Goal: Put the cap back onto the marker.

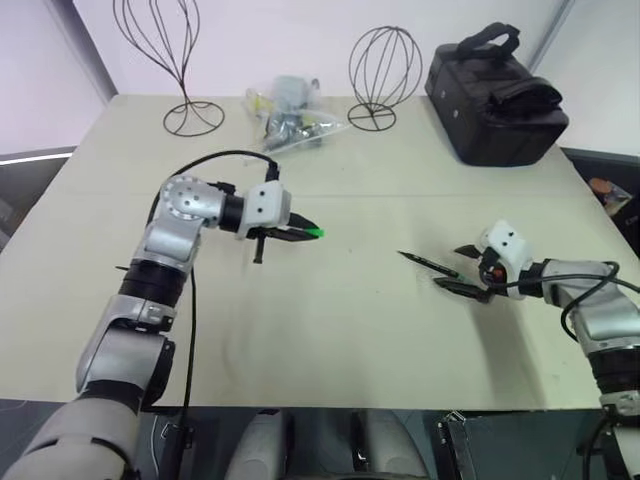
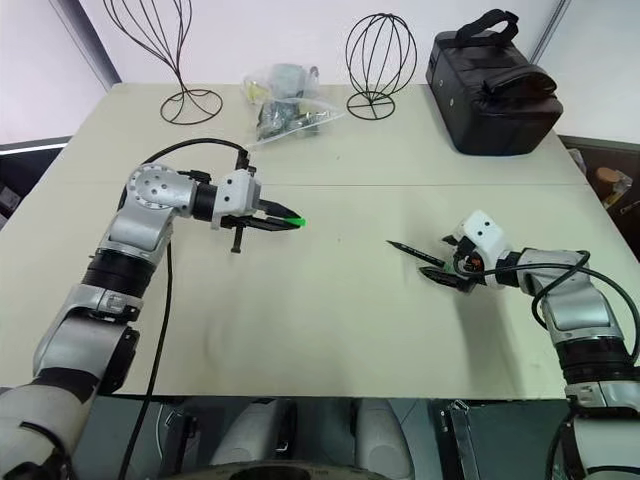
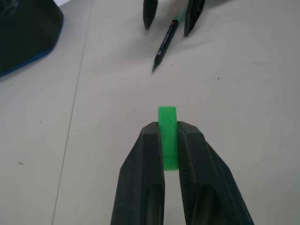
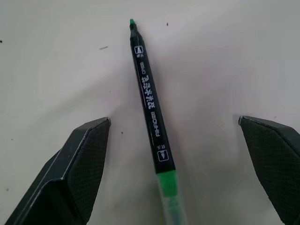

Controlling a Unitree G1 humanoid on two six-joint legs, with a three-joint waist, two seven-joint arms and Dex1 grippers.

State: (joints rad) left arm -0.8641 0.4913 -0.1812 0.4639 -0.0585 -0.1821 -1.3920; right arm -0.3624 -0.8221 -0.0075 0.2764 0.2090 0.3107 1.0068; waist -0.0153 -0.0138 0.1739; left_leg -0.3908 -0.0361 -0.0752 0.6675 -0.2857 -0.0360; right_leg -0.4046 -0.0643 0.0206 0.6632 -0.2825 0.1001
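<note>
The marker (image 4: 152, 103) would be caught if my right gripper closed, so it should close now. The gripper's fingertips are low over the table, on both sides of the marker's black body.
The cap (image 3: 167, 136), a short bright green tube, is pinched between the fingers of my left gripper (image 1: 305, 232), which is shut on it and hovers above the left-middle of the table. The cap's end sticks out past the fingertips. The marker (image 4: 152, 103), a slim black stick with a fine tip and a green rear end, lies flat on the table at the right (image 1: 428, 264). My right gripper (image 4: 174, 120) is open and low over the table. Its fingers straddle the marker's green rear end without touching it. The marker's tip points away from it, toward the left gripper.
A black bag (image 1: 495, 95) stands at the back right. Two wire stands (image 1: 185, 60) (image 1: 383, 65) and a clear plastic bag of small items (image 1: 290, 115) sit along the back. The beige table (image 1: 330, 340) has bare surface between the two arms.
</note>
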